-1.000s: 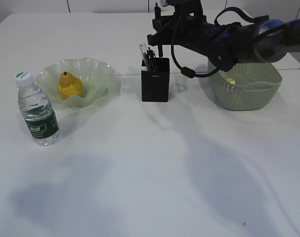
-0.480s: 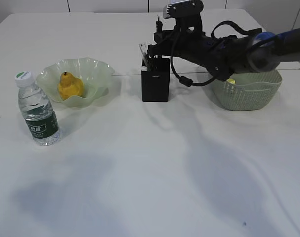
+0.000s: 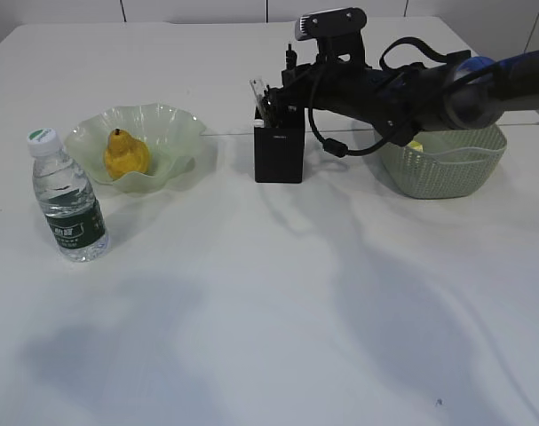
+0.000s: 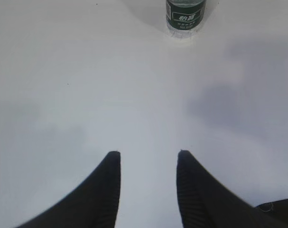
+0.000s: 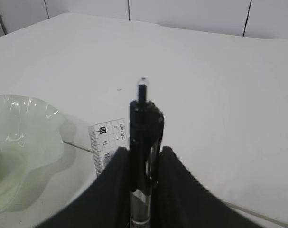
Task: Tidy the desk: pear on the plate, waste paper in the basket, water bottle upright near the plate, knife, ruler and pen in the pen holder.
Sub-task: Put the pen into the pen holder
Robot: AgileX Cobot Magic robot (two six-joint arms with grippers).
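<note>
The black pen (image 3: 291, 59) is upright over the pen holder (image 3: 279, 151), and its lower part is inside the holder's rim. The pen would drop in, so I should open my right gripper now.
My right gripper (image 5: 144, 153) is shut on a black pen (image 5: 144, 128) that stands upright between its fingers. In the exterior view this gripper (image 3: 289, 89) hangs just above the black pen holder (image 3: 279, 151). A clear ruler (image 5: 107, 141) (image 3: 258, 91) sticks out of the holder. The knife is not distinguishable among the items in the holder. The yellow pear (image 3: 125, 153) lies on the green glass plate (image 3: 176, 129). The water bottle (image 3: 67, 197) stands upright left of the plate; its base shows in the left wrist view (image 4: 184, 14). My left gripper (image 4: 148, 154) is open and empty over bare table.
A green woven basket (image 3: 447, 160) stands right of the pen holder, behind the right arm, with something yellow-green inside (image 3: 415, 145). The plate's rim shows at the left of the right wrist view (image 5: 20, 137). The table is white.
The right arm has moved down and slightly right, bringing the pen closer to the pen holder's mouth. Pear, bottle and basket have not moved.
</note>
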